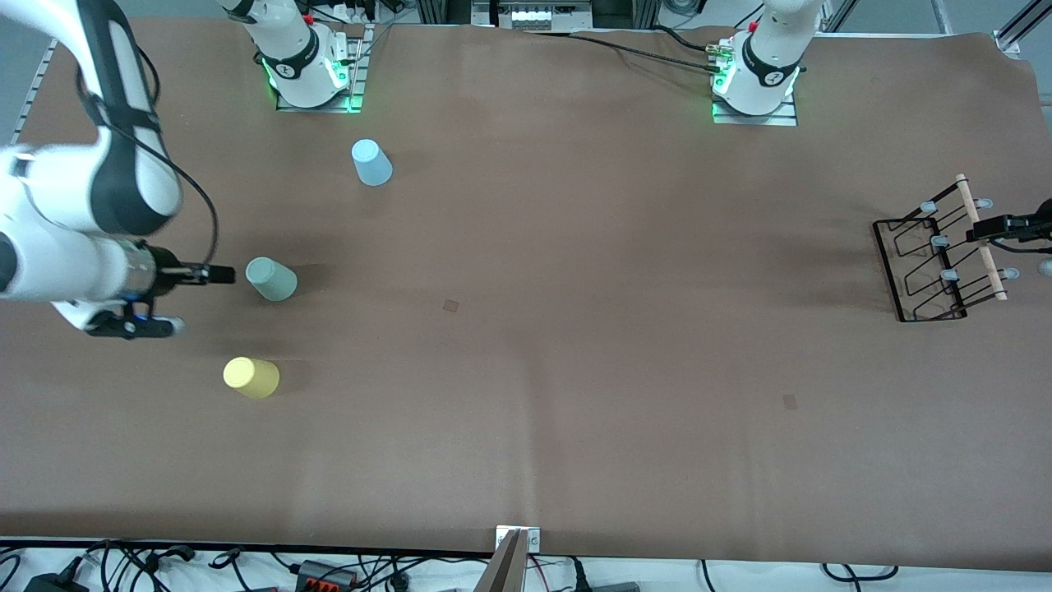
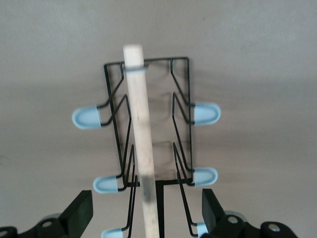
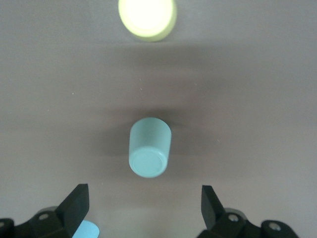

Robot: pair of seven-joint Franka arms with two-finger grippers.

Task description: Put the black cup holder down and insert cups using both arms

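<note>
The right gripper takes hold of the mint green cup by its closed end (image 1: 260,271) next, to insert the cup into the black cup holder (image 1: 929,259).
The black cup holder (image 1: 929,259) stands at the left arm's end of the table, its wooden rod handle (image 1: 982,238) on top. My left gripper (image 1: 1007,226) is open over it. In the left wrist view the rod (image 2: 141,144) runs between my fingers (image 2: 81,210) with gaps on both sides. The mint green cup (image 1: 272,279), yellow cup (image 1: 251,378) and light blue cup (image 1: 371,162) stand closed end up at the right arm's end. My right gripper (image 1: 205,274) is open and empty beside the mint cup (image 3: 150,147), apart from it.
The yellow cup (image 3: 147,17) and an edge of the light blue cup (image 3: 85,231) show in the right wrist view. The arm bases (image 1: 308,74) (image 1: 756,78) stand along the table edge farthest from the front camera. A metal bracket (image 1: 518,543) and cables lie at the nearest edge.
</note>
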